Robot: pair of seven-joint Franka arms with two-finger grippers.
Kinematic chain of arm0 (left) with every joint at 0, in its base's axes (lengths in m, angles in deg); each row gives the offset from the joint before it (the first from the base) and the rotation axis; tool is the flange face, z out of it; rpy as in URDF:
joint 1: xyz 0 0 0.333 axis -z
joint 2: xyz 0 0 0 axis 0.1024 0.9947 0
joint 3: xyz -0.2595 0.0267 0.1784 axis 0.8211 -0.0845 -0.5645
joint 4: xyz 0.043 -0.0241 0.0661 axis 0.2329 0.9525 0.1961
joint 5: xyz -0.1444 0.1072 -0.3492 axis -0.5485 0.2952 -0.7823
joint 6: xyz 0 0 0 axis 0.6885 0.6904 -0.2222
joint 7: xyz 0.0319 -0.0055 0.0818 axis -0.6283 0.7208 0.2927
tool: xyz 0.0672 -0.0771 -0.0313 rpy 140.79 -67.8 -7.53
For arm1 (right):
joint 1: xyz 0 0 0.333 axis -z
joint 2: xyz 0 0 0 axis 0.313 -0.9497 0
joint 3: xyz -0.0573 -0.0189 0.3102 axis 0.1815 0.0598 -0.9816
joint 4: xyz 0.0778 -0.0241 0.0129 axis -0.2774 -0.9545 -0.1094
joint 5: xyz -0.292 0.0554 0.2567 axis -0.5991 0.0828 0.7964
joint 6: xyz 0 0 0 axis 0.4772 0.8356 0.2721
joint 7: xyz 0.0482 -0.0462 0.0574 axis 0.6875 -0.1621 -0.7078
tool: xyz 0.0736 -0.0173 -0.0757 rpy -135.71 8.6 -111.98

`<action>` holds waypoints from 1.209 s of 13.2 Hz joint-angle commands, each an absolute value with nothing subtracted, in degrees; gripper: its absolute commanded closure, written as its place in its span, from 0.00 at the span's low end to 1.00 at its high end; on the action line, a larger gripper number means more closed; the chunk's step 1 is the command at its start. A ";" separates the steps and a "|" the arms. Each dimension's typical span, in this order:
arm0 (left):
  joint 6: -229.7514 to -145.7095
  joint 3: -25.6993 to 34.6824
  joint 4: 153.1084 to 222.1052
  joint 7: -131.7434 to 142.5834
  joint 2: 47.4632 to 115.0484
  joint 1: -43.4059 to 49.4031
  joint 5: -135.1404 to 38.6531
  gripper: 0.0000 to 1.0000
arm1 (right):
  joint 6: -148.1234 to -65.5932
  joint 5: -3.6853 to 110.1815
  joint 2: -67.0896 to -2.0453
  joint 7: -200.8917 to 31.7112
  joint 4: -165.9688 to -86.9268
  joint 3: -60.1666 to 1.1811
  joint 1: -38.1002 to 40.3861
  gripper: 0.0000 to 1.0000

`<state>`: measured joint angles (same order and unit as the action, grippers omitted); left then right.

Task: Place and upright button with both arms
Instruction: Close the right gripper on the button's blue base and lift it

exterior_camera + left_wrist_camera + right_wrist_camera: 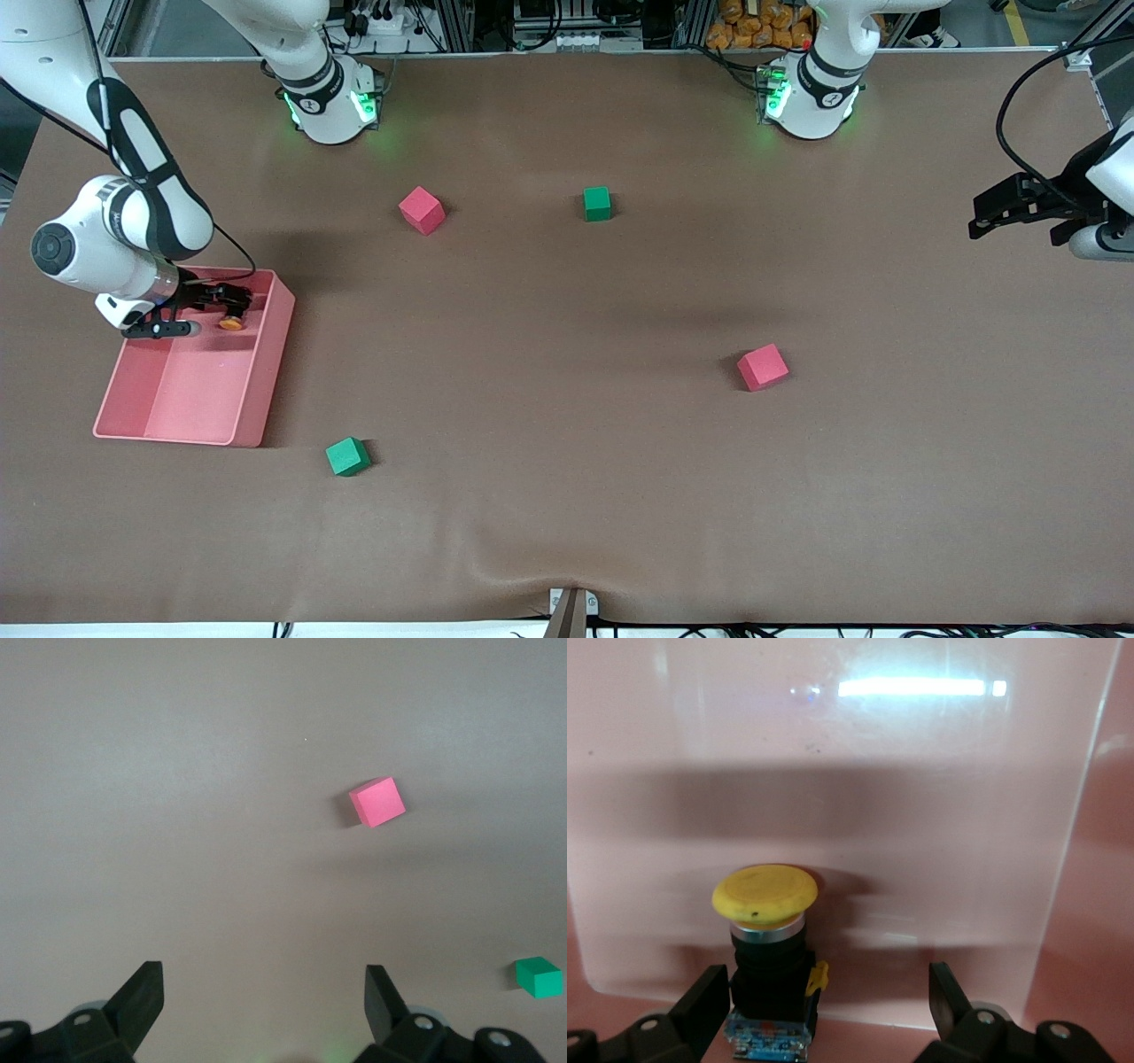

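Note:
Next, my right gripper grabs the button by its black body (pixel 772 983), which leaves the button's yellow cap free to face up.
The button (pixel 232 322), with a yellow cap on a black body, lies in the pink bin (pixel 270 359) at the right arm's end of the table. My right gripper (pixel 237 306) is down inside the bin, open, with the button between its fingers. In the right wrist view the button (pixel 769 948) sits close to one finger (pixel 707 997), its cap end tilted up toward the camera, and the gripper (pixel 826 992) is not closed on it. My left gripper (pixel 979 217) waits open and empty in the air over the left arm's end of the table; in its own view (pixel 263 979) a pink cube and a green cube lie on the table below it.
Two pink cubes (pixel 422 210) (pixel 762 367) and two green cubes (pixel 597 203) (pixel 347 456) lie scattered on the brown table. The left wrist view shows one pink cube (pixel 377 802) and one green cube (pixel 539 977). The bin's walls (pixel 1090 815) enclose my right gripper.

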<state>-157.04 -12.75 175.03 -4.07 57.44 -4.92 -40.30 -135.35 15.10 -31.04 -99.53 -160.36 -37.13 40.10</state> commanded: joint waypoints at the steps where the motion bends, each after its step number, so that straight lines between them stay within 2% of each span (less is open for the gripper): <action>1: -156.44 -12.78 174.29 -4.72 57.66 -4.82 -40.57 0.00 | -135.56 14.38 -31.23 -100.92 -160.40 -37.93 41.09 0.57; 2: -156.44 -12.78 174.20 -4.55 57.57 -4.82 -40.57 0.00 | -135.47 14.38 -31.23 -100.92 -160.40 -37.93 41.09 0.70; 4: -156.44 -12.78 174.38 -4.72 57.57 -4.91 -40.57 0.00 | -135.47 14.38 -31.23 -100.92 -160.40 -37.93 41.09 0.79; 12: -156.61 -12.69 174.20 -4.02 57.57 -4.65 -40.57 0.00 | -134.77 14.38 -30.53 -100.92 -158.83 -38.02 40.92 0.84; 16: -156.70 -12.69 174.20 -4.28 57.66 -4.65 -40.66 0.00 | -125.47 14.56 -29.03 -109.59 -150.15 -38.54 40.48 0.84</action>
